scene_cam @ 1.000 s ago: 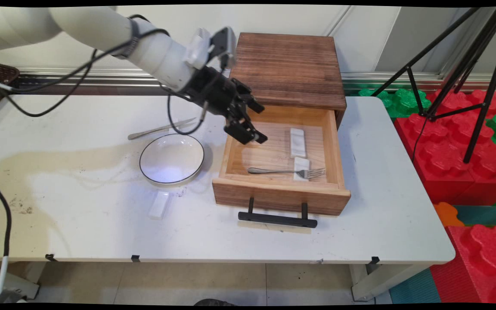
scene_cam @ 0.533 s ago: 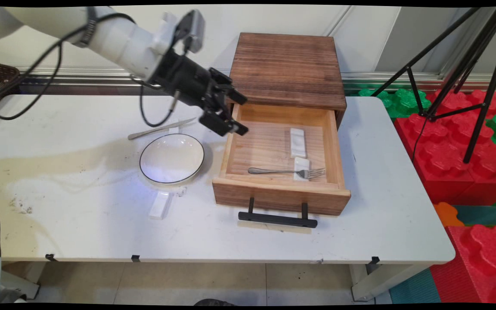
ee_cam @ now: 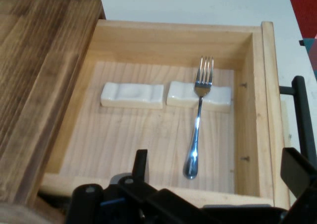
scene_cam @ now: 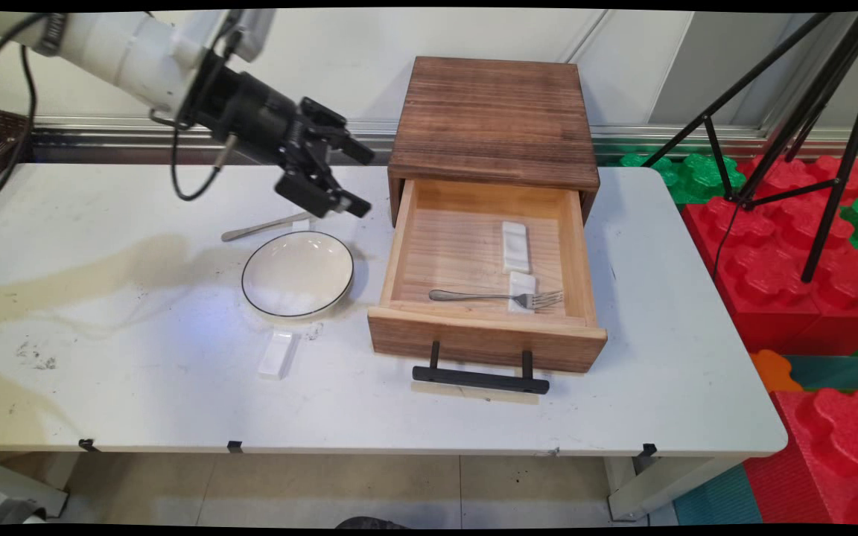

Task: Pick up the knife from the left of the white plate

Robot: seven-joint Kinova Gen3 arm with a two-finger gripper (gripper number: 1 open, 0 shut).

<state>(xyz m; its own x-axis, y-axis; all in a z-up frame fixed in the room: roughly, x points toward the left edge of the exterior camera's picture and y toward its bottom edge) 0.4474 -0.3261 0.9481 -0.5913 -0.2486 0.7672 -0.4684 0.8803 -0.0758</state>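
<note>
I'll next grab the steel table knife by its handle to set it on the drawer's empty white rest.
My gripper hangs open and empty above the table, just left of the open wooden drawer and behind the white bowl. Inside the drawer a metal fork lies with its tines on a white rest; a second white rest sits behind it. In the hand view the gripper looks into the drawer from its left side. There the fork rests on one white rest, with the other rest beside it.
A knife lies behind the bowl, under the gripper. Another white rest lies in front of the bowl. The dark wooden cabinet top stands behind the drawer, whose black handle juts toward the near edge. Red blocks and a tripod stand at the right.
The gripper has drawn back left and upward from over the drawer's left part to outside it, staying open. The fork and rests have not moved.
</note>
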